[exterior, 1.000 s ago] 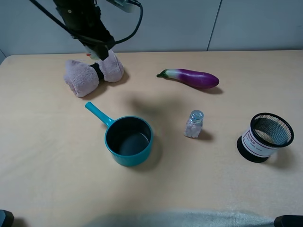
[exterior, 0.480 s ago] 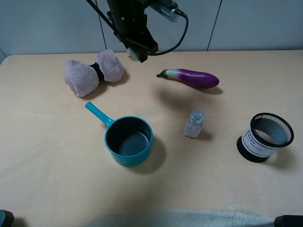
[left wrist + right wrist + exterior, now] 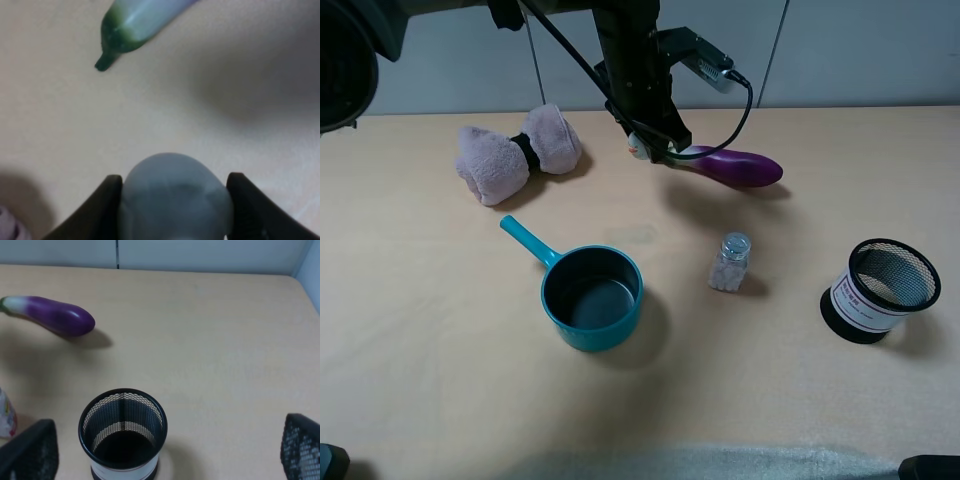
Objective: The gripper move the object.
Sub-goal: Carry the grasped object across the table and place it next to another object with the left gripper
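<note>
The white duck (image 3: pixel 175 200) is still above the table beside the eggplant's stem (image 3: pixel 117 42), so it's too early to let go. My left gripper needs to lower the duck about 6 cm first, until it rests on the tabletop, and only then open.
My left gripper (image 3: pixel 648 148) hangs in the air over the back of the table, just left of the eggplant's stem. It is shut on the tiny white rubber duck (image 3: pixel 640 150). In the left wrist view the duck (image 3: pixel 175 197) fills the gap between the two black fingers (image 3: pixel 102 207), with the eggplant's green stem (image 3: pixel 117 42) below it on the table. My right gripper (image 3: pixel 165 455) is open and empty, its fingertips high above the table, with the mesh cup showing between them in the right wrist view.
A purple eggplant (image 3: pixel 735 165) lies at the back centre. A teal pot (image 3: pixel 590 298) with a handle stands mid-table. A clear salt shaker (image 3: pixel 730 263) is right of it. A black mesh cup (image 3: pixel 878 290) is at the right. A pink rolled towel (image 3: pixel 517 152) lies back left.
My left gripper has carried the duck rightward from above the pink towel to beside the eggplant's stem, and somewhat lower. Nothing on the table has moved.
</note>
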